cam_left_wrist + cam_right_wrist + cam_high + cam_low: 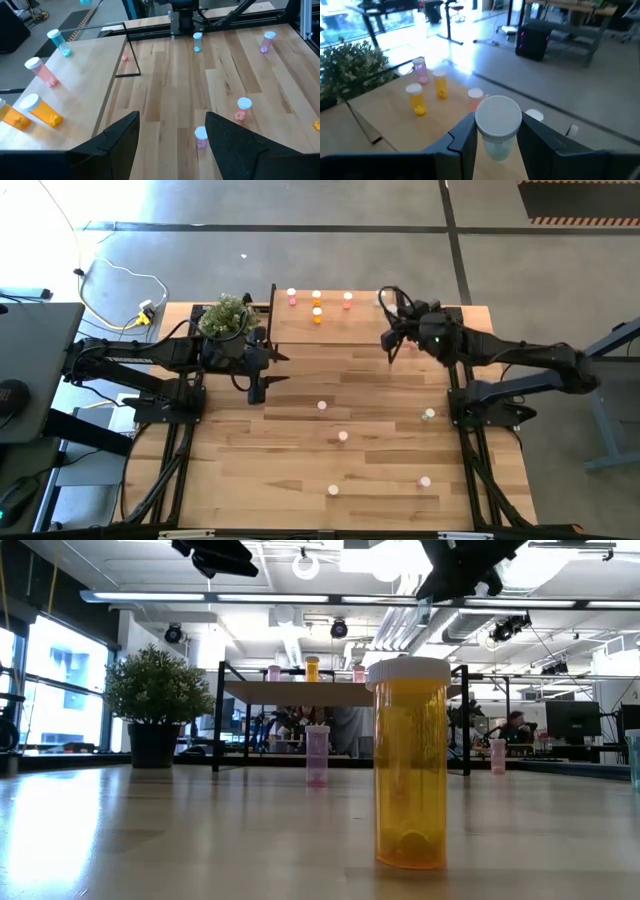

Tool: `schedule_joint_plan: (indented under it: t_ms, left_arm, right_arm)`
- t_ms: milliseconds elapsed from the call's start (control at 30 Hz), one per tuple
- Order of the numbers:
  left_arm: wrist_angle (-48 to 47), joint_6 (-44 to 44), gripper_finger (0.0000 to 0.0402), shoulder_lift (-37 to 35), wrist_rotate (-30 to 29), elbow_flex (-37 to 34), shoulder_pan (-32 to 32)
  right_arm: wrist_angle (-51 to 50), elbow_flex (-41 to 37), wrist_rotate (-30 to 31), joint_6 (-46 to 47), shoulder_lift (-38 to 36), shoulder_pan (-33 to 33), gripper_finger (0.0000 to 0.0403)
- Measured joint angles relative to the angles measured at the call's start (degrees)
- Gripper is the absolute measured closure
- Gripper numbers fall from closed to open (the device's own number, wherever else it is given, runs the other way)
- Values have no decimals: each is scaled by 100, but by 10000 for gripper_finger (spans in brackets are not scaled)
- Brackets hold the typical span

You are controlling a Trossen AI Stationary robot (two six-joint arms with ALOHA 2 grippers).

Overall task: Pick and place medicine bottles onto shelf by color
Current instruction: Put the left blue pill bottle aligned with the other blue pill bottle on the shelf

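Note:
The bottle hangs above the board, so for now my right gripper should keep hold of the pale green bottle [497, 147] and lower it about 11 cm until it rests on the shelf board [440, 132], and only then let go.
The shelf [330, 320] stands at the table's far edge and carries a pink bottle [420, 70], two orange ones [440, 84] [416, 99], a red-pink one [475, 97] and a pale one [534, 116]. My right gripper [498, 132] hangs by the shelf's right end [390, 340], shut on a pale green bottle with a white cap [498, 120]. My left gripper [172, 132] stays open and empty above the table, near the shelf's left end [262, 370]. Loose bottles stand on the table, among them pink [322, 406] and pale green [429, 415]. My right gripper pinches the pale green bottle's body just under its white cap [496, 142], one finger on each side. The fingers come nearly level from the table's right side. The bottle stands upright in the hold, cap up, lifted clear of table and shelf.
A potted plant [226, 315] stands at the shelf's left end. More bottles dot the table's middle and near half [343, 437] [333, 490] [425, 481]; an orange one stands close to the low camera [410, 765]. The arms' bases stand at the table's left and right edges.

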Motion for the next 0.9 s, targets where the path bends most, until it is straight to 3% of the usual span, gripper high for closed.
schedule_joint_plan:
  t_ms: [100, 400, 900]
  left_arm:
    - [-2, -2, 183, 0, -2, 0, 0]
    - [-2, -11, 183, 0, 3, 0, -2]
    - [-4, -20, 183, 0, 11, 0, -2]
  right_arm:
    - [-74, 0, -524, 13, 63, -343, 287]
    - [-387, 0, -1333, 145, 511, -916, 287]
    - [-399, 0, -1543, 140, 1285, -1315, 287]
